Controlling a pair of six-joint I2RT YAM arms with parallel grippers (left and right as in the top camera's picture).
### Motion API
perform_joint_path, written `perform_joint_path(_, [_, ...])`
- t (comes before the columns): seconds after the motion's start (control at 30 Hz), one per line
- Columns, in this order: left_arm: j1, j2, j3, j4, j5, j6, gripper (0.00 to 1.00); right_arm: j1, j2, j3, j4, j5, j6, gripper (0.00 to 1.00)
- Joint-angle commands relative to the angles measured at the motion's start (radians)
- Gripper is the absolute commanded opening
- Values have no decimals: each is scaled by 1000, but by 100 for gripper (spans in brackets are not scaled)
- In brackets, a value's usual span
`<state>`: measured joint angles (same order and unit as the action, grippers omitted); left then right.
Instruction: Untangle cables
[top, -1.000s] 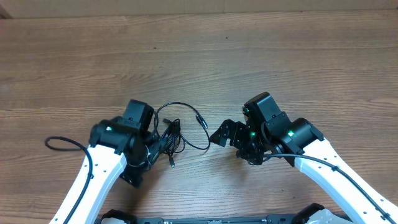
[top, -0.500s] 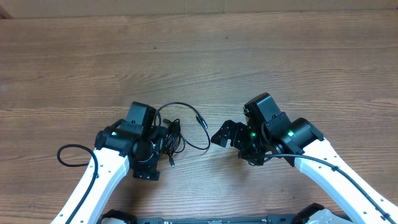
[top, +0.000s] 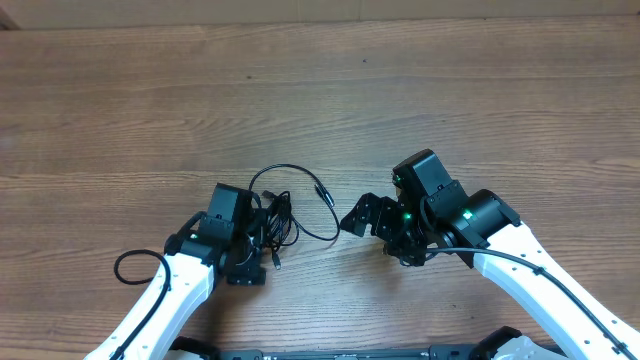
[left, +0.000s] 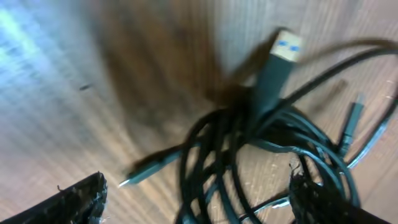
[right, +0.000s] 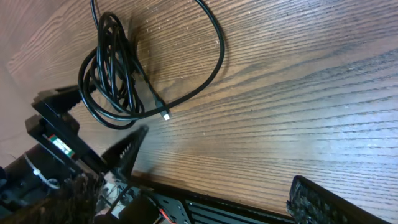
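The left gripper should next grab the tangle's bundled coils on the side away from the right gripper, so the loop and plugs stay free to untangle.
The cables (top: 277, 220) lie as a black tangle on the wooden table, with one thin loop (top: 300, 172) arching out to the right and ending near a plug (top: 324, 192). My left gripper (top: 258, 232) is open at the tangle's left side. In the left wrist view the tangled cables (left: 267, 155) sit between its spread fingers (left: 74, 199), and a blue-tipped USB plug (left: 280, 56) sticks up. My right gripper (top: 362, 222) is open to the right of the loop, holding nothing. The right wrist view shows the cables (right: 112, 74), a small plug tip (right: 166, 116) and my right gripper (right: 199, 202).
A thick black wire (top: 135, 265) belonging to the left arm loops on the table at the lower left. The table's front edge with a black rail (right: 205, 208) runs well in front of my right gripper. The left gripper's finger (right: 127, 149) shows in the right wrist view.
My left arm has swung right and down, bringing its gripper up against the tangle; its thick wire loop followed to the right. The right arm has not moved.
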<state>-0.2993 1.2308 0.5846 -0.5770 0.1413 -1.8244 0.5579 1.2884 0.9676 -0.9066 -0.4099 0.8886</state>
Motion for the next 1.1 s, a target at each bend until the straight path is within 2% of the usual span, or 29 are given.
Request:
perform_joint_path(0.0, [-2,-1,-17,19,-37,60,93,-2,-2,0,3,22,-6,96])
perform_joint_path(0.07, [-2,0,-18,19,-53,60,90,-2,-2,0,3,25,-6,96])
perform_joint_path(0.17, [-2,0,-18,18,-72,60,72,-2,-2,0,3,25,-6,96])
perform_joint_path(0.23, [-2,0,-20,23,-72,60,67,-2,-2,0,3,25,-6,96])
perform_joint_path(0.5, [-7,60,-28,59,-52,67,72,-2,-2,0,2,24,-6,96])
perform_joint_path(0.57, [-9,94,-27,81,-40,68,70,-2,-2,0,2,24,-6,96])
perform_joint_path(0.6, [-9,115,-27,97,-34,68,66,-2,-2,0,3,24,-6,96])
perform_joint_path(0.67, [-9,147,-27,126,-17,72,51,-2,-2,0,3,24,-6,96])
perform_joint_path(0.77, [-8,170,-27,161,-14,132,20,-2,-2,0,-1,24,-6,96])
perform_joint_path(0.8, [-8,169,-27,168,-18,163,6,-2,-2,0,-3,24,-6,96])
perform_joint_path(1.07, [4,117,6,205,6,428,4,-2,-2,0,-8,10,-5,96])
